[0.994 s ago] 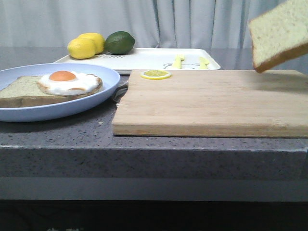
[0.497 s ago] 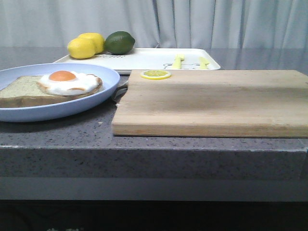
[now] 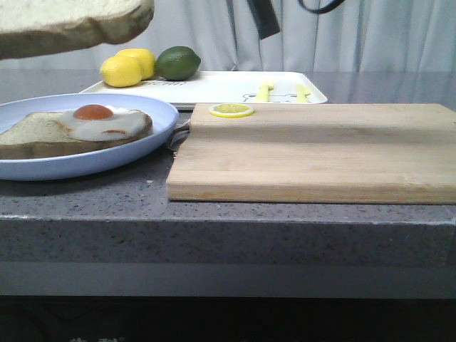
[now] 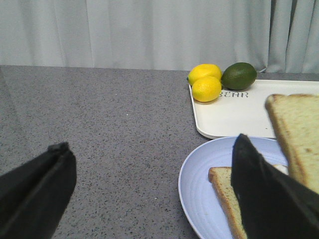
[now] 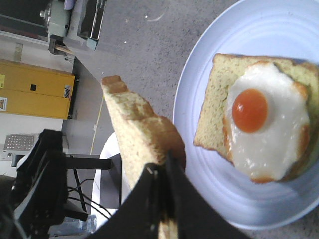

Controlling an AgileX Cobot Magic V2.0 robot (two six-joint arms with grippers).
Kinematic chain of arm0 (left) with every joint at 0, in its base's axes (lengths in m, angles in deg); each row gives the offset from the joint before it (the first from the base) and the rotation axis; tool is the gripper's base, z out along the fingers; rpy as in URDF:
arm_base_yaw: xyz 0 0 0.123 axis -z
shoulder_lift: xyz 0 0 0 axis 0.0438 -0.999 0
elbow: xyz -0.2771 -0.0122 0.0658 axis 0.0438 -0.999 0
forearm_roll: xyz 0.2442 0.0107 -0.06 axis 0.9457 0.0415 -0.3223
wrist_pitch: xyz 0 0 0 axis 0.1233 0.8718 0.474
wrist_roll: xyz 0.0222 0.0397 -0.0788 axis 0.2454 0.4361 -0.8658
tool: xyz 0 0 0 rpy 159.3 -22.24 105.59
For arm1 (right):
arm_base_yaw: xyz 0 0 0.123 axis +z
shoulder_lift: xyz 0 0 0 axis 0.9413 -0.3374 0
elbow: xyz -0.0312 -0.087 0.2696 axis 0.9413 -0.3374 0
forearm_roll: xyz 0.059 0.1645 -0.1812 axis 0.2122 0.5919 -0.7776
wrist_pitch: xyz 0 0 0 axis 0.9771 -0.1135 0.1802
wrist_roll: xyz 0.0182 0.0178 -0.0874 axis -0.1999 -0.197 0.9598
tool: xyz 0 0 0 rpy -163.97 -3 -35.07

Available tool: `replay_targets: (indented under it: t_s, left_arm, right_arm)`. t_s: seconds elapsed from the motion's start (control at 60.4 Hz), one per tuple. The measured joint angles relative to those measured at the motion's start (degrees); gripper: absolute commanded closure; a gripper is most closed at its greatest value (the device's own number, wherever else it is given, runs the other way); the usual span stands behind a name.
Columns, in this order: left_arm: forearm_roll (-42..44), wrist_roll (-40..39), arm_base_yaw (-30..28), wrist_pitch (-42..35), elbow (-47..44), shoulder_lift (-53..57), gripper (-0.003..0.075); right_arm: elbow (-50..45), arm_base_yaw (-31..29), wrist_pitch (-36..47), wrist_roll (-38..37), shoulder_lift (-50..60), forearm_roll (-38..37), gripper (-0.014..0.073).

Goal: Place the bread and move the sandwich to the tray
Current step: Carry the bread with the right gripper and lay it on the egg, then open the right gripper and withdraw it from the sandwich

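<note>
The bread (image 5: pixel 139 134) still hangs above the egg-topped slice and would fall if I opened now, so my right gripper moves it down onto that slice next.
My right gripper (image 5: pixel 162 172) is shut on the crust edge of the bread (image 5: pixel 139 134), a thick pale speckled slice. In the front view the bread (image 3: pixel 71 25) hangs at the top left, above the pale blue plate (image 3: pixel 153 139). An egg-topped slice (image 3: pixel 100 122) lies on that plate; it also shows in the right wrist view (image 5: pixel 259 114). No closed two-slice sandwich is in view. The white tray (image 3: pixel 214 87) lies behind the plate. My left gripper (image 4: pixel 152 143) is open and empty, raised beside the plate (image 4: pixel 199 174), with the held bread (image 4: pixel 299 134) to one side.
A wooden cutting board (image 3: pixel 313 149) fills the middle and right of the counter, with a lemon slice (image 3: pixel 230 110) at its far left corner. Two lemons (image 3: pixel 125 69) and a lime (image 3: pixel 177 63) sit on the tray's far left. Part of the right arm (image 3: pixel 263 18) hangs above.
The bread was at the upper right a second ago, left the front view, and is now at the upper left above the plate. Its shadow darkens the egg.
</note>
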Motion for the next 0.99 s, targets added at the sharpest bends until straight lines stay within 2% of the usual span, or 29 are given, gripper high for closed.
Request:
replay_targets:
  t_s: [0.199, 0.398, 0.646, 0.845, 0.994]
  left_arm:
    - [0.0, 0.0, 0.0, 0.0, 0.0, 0.0, 0.0100]
    - [0.0, 0.0, 0.0, 0.0, 0.0, 0.0, 0.0100]
    - [0.0, 0.0, 0.0, 0.0, 0.0, 0.0, 0.0100]
    - [0.0, 0.0, 0.0, 0.0, 0.0, 0.0, 0.0100]
    - [0.0, 0.0, 0.0, 0.0, 0.0, 0.0, 0.0100]
  right_arm:
    - [8.0, 0.1, -0.9, 0.0, -9.3, 0.4, 0.0624]
    - [10.1, 0.1, -1.9, 0.0, -14.1, -0.1, 0.0566]
    - [10.2, 0.1, -1.1, 0.0, -14.5, -5.0, 0.0410]
    - [10.3, 0.1, -0.3, 0.0, -14.5, -6.1, 0.0275]
    - [10.3, -0.3, -0.4, 0.0, -14.5, -6.3, 0.0288]
